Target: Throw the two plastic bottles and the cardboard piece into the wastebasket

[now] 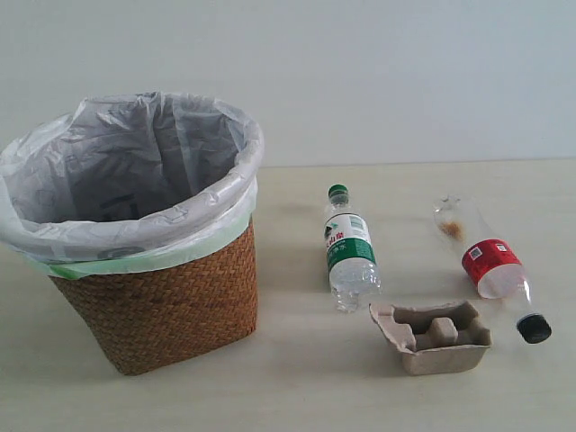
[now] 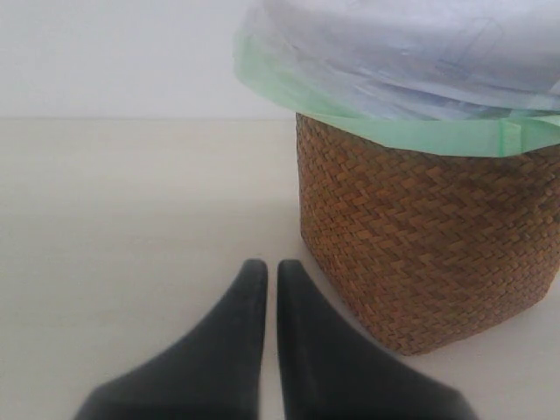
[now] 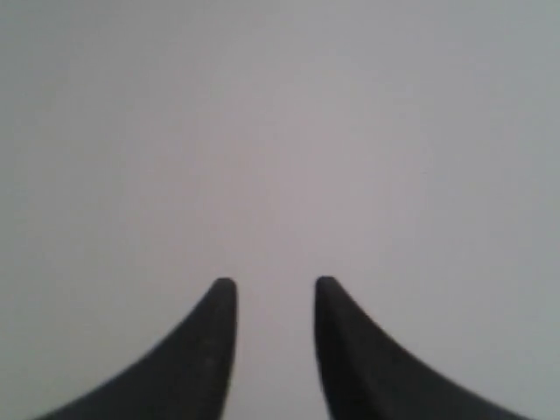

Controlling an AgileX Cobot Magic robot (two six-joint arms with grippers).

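I will next use my right gripper to grab the red-label bottle by its labeled middle [image 1: 490, 265], so that I can throw it into the wastebasket.
The wicker wastebasket [image 1: 157, 297] with its white bag stands on the left of the table. The green-capped bottle [image 1: 347, 249] lies right of it, cap pointing away. The red-label bottle [image 1: 490, 265] lies further right, black cap toward the front. The grey-brown cardboard piece [image 1: 432, 337] sits in front, between the bottles. Neither arm shows in the exterior view. In the left wrist view my left gripper [image 2: 265, 267] is shut and empty, low over the table beside the wastebasket [image 2: 420, 254]. My right gripper [image 3: 276, 284] is open, empty, facing only a blank grey surface.
The pale wooden table [image 1: 297, 387] runs back to a plain light wall [image 1: 405, 72]. Bare tabletop [image 2: 122, 219] lies in front of the left gripper, beside the basket.
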